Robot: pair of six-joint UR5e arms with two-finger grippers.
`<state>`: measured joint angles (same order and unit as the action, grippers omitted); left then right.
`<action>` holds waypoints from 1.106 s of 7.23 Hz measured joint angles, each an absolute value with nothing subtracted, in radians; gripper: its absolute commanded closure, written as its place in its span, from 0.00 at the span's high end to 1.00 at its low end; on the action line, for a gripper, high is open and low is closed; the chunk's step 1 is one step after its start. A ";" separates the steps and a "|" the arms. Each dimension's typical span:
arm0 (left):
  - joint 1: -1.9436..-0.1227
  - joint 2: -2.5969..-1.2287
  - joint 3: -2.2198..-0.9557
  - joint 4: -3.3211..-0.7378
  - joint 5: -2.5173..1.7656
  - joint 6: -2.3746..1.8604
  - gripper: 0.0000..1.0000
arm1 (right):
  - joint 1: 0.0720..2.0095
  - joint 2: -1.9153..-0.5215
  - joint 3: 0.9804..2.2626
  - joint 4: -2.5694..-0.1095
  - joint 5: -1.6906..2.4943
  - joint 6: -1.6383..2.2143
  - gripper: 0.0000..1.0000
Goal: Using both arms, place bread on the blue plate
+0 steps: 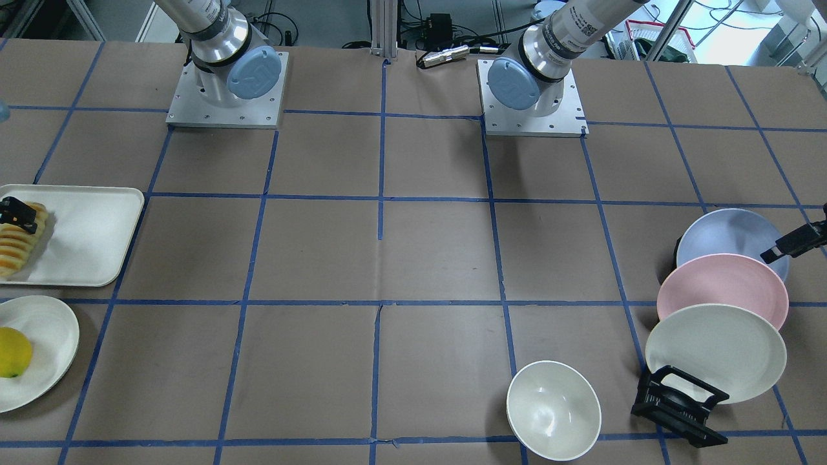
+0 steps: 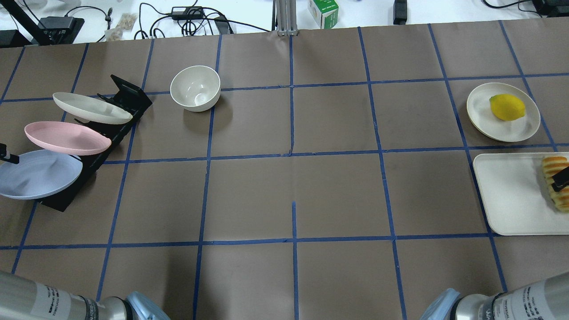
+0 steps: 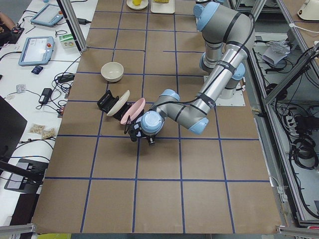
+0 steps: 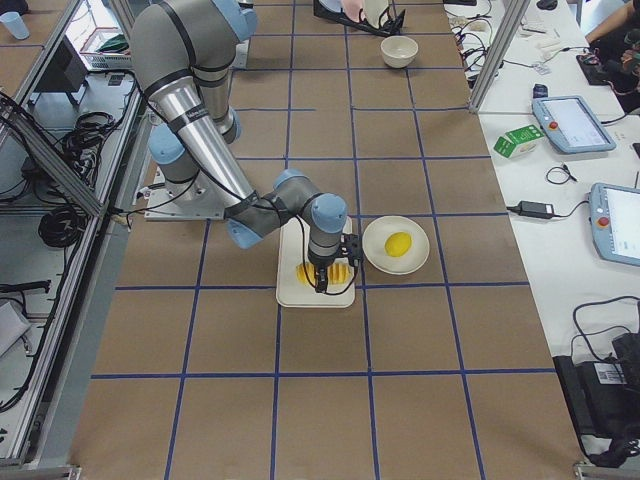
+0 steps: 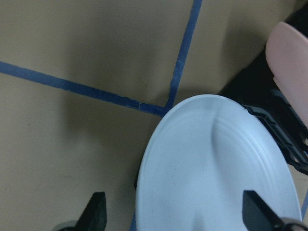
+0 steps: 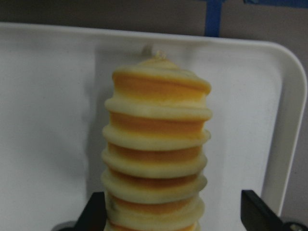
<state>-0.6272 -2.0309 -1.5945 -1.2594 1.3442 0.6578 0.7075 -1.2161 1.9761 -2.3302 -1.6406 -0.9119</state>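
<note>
I need to grab the blue plate by its thin near rim (image 5: 168,204) with my left gripper next, because the plate is far wider than my fingers.
The bread (image 6: 156,159), a ridged pale yellow loaf with orange stripes, lies on a cream tray (image 6: 48,120) at the table's right end (image 2: 553,166). My right gripper (image 6: 173,216) is open, with a finger on either side of the loaf's near end. The blue plate (image 5: 216,168) leans in the near slot of a black rack (image 2: 89,173) at the table's left end. My left gripper (image 5: 175,216) is open, its fingers on either side of the plate's near rim.
A pink plate (image 2: 66,138) and a cream plate (image 2: 91,108) lean in the same rack behind the blue one. A white bowl (image 2: 195,88) stands beside the rack. A lemon (image 2: 506,107) lies on a cream plate (image 2: 482,111) beyond the tray.
</note>
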 measured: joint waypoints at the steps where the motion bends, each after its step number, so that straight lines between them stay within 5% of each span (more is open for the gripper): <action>1: -0.627 -2.045 -1.593 -1.259 1.341 0.653 0.86 | 0.707 -1.213 1.973 -2.328 -1.609 -0.911 1.00; 2: -0.627 -2.054 -1.593 -1.260 1.340 0.650 0.67 | 0.707 -1.212 1.973 -2.327 -1.593 -0.911 0.83; 3: -0.628 -2.058 -1.593 -1.264 1.340 0.649 0.64 | 0.707 -1.211 1.972 -2.327 -1.585 -0.911 0.63; 6: -0.631 -2.060 -1.595 -1.294 1.347 0.648 0.15 | 0.708 -1.207 1.968 -2.325 -1.580 -0.913 0.59; 7: -0.632 -2.058 -1.593 -1.301 1.349 0.649 0.15 | 0.710 -1.208 1.966 -2.324 -1.582 -0.912 0.45; 8: -0.633 -2.054 -1.590 -1.304 1.352 0.650 0.09 | 0.712 -1.211 1.964 -2.323 -1.586 -0.910 0.41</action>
